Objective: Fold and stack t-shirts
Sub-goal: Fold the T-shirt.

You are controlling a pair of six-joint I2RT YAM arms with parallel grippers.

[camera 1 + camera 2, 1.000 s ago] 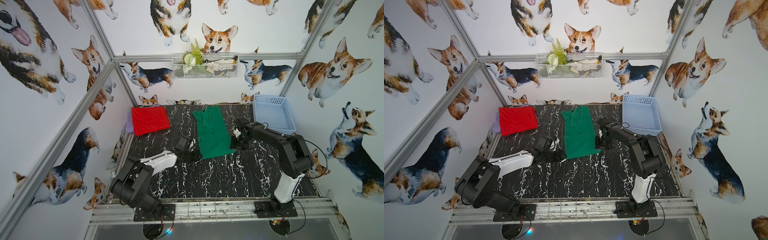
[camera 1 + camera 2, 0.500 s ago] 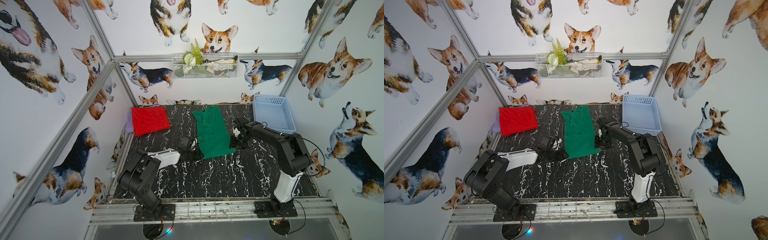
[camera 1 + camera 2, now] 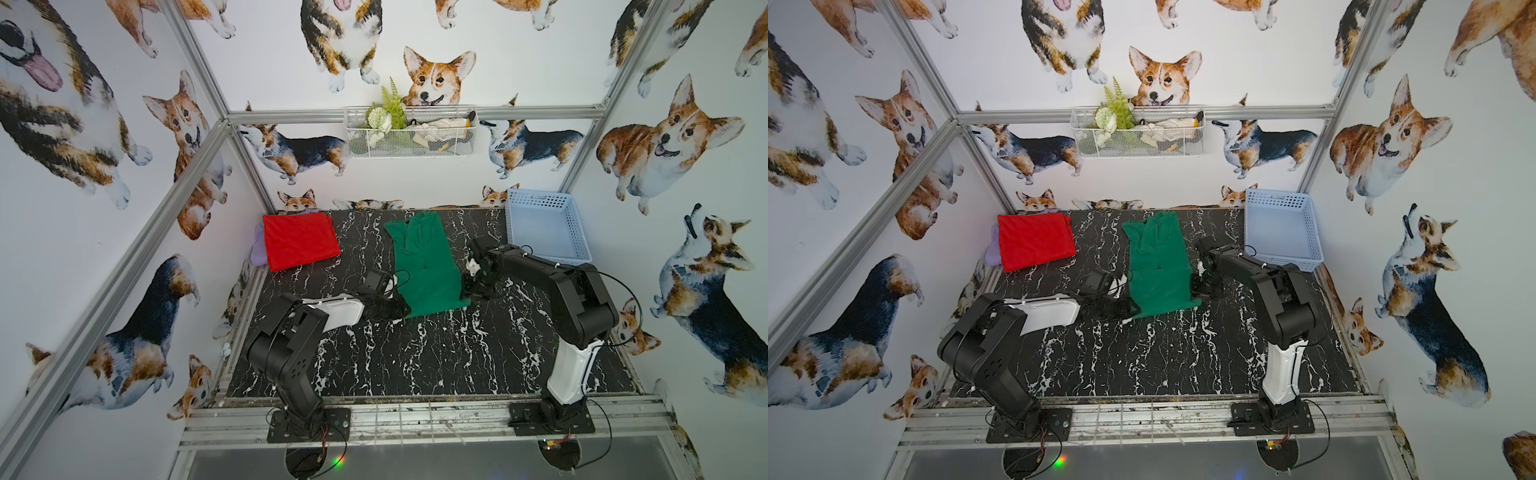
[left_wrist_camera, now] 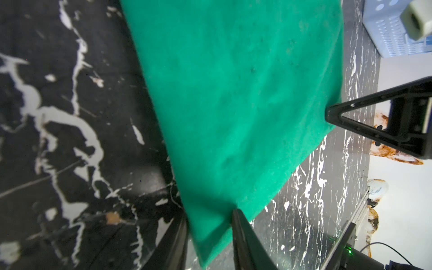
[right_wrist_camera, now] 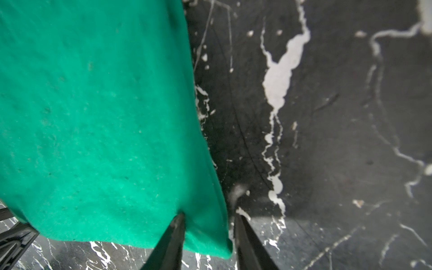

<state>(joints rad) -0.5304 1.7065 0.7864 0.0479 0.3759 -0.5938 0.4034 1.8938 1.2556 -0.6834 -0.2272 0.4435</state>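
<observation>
The left gripper pinches the green t-shirt's near corner next, opposite my right gripper's. It then folds that end of the t-shirt toward the collar.
A dark green t-shirt (image 3: pixel 428 266) (image 3: pixel 1158 266) lies as a long folded strip in the middle of the black marble table, collar end toward the back wall. A red t-shirt (image 3: pixel 299 241) (image 3: pixel 1034 241) lies folded at the back left. My left gripper (image 3: pixel 401 309) (image 4: pixel 209 215) is open astride the green shirt's (image 4: pixel 233 93) near left corner, one finger pressing on the cloth. My right gripper (image 3: pixel 467 293) (image 5: pixel 208 216) is open astride the shirt's (image 5: pixel 93 117) near right corner, cloth between its fingers.
A pale blue perforated basket (image 3: pixel 540 199) (image 3: pixel 1279 195) stands at the back right, just behind my right arm. A lilac cloth (image 3: pixel 257 249) peeks out under the red shirt. A white wire basket (image 3: pixel 411 133) hangs on the back wall.
My left arm has drawn its elbow in and up while its gripper stayed at the shirt's near left corner. The right gripper's fingers have narrowed around the near right corner.
</observation>
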